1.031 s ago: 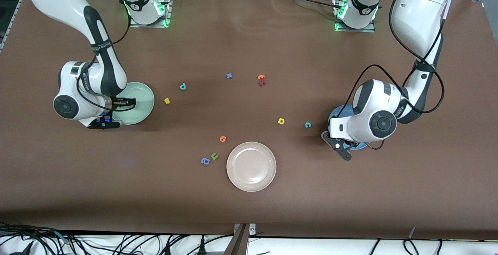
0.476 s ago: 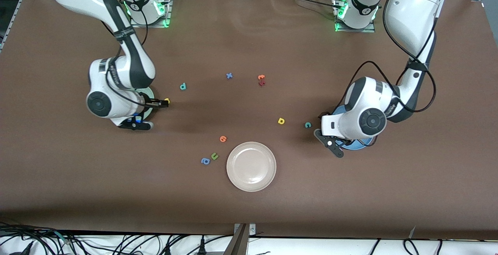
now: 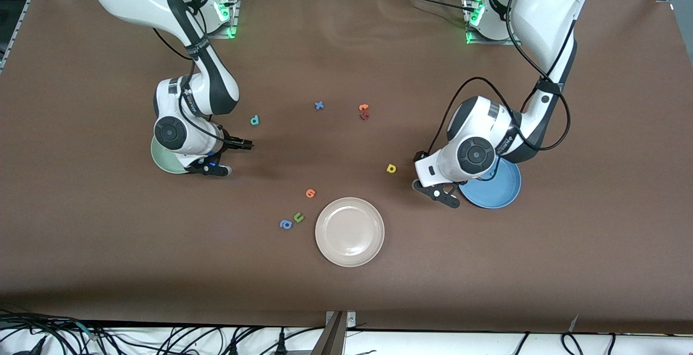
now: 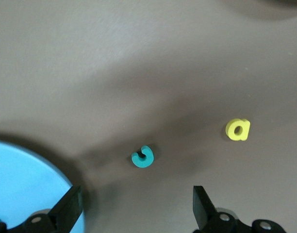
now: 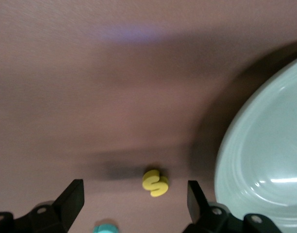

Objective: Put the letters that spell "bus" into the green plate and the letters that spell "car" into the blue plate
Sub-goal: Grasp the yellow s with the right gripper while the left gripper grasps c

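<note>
The robot's right gripper will grab the yellow "s" by its curved body (image 5: pixel 155 182) next, to help spell "bus" in the green plate (image 5: pixel 265 145).
In the right wrist view the yellow "s" (image 5: pixel 155 182) lies on the table between the open fingers of my right gripper (image 5: pixel 135 183), beside the green plate (image 5: pixel 265 160). The teal "b" (image 3: pixel 254 120) lies close by. From the front that gripper (image 3: pixel 242 144) covers the "s", and the arm hides most of the green plate (image 3: pixel 162 161). My left gripper (image 4: pixel 136 188) hangs open over the table just short of the teal "c" (image 4: pixel 142 157), between the blue plate (image 4: pixel 22 184) and the yellow "a" (image 4: pixel 237 129). The left hand hides the "c" from the front; the blue plate (image 3: pixel 495 184) shows.
A beige-white plate (image 3: pixel 350 231) sits nearest the front camera. An orange letter (image 3: pixel 310 193), an olive "u" (image 3: pixel 298 217) and a blue "a" (image 3: pixel 285 224) lie beside it. A blue "x" (image 3: pixel 319 105), an orange "t" (image 3: pixel 364 107) and a red letter (image 3: pixel 365 116) lie toward the bases.
Both arms swung toward the table's middle. The right gripper went from over the green plate to over the yellow "s". The left gripper left the blue plate and came over the teal "c".
</note>
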You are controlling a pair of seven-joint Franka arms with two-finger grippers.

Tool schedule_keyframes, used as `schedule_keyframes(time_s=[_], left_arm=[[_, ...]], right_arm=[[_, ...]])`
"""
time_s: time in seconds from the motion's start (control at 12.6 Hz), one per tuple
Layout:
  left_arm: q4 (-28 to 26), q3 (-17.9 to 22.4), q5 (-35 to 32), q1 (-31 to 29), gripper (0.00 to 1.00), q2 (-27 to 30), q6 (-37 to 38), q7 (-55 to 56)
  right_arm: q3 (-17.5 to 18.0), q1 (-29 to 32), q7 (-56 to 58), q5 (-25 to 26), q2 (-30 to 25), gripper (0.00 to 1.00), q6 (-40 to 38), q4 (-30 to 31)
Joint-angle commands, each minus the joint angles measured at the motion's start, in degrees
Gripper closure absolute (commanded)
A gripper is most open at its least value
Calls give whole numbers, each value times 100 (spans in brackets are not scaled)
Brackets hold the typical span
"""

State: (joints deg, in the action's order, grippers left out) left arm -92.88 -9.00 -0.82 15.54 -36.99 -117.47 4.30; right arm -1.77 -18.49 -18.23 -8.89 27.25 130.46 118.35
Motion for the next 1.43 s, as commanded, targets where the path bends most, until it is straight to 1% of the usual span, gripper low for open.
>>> schedule_keyframes(time_s=[0.0,0.16,0.24,0.4,0.48,0.71,0.79,0.95,1.11,1.19,1.27,1.35], left_arm=[[-265,4,-76,28,0,16,-239,955],[-738,4,-67,28,1,-2,-1046,1562],[-888,-5,-50,28,2,7,-1276,1747],[-899,-145,-49,36,11,-19,-1313,2056],[-890,-154,-128,37,21,-89,-1322,2057],[-846,-154,-146,-7,39,-98,-1340,1987],[-863,-154,-137,-42,43,-133,-1505,1987],[-855,-119,-137,-51,43,-195,-1595,1987],[-881,-102,-155,-51,43,-204,-1656,1987],[-907,-93,-268,-69,43,-212,-1674,1987],[-908,-102,-347,-104,46,-213,-1674,1987],[-908,-102,-348,-104,55,-230,-1674,1987]], right_arm=[[-7,-14,-40,-113,-141,6,190,293],[1,-14,-49,-113,-123,10,217,338],[1,-14,-49,-113,-115,12,226,373],[1,-14,-49,-113,-106,18,322,452],[10,-14,-49,-113,-106,22,322,452],[19,-14,-49,-113,-97,48,322,452],[10,-14,-49,-113,-97,58,322,452],[10,-14,-49,-113,-88,69,322,452],[10,-14,-49,-104,-71,84,322,444],[10,-14,-40,-104,-70,88,322,444],[10,-14,-40,-104,-70,89,322,435],[10,-14,-49,-113,-79,89,296,417]])
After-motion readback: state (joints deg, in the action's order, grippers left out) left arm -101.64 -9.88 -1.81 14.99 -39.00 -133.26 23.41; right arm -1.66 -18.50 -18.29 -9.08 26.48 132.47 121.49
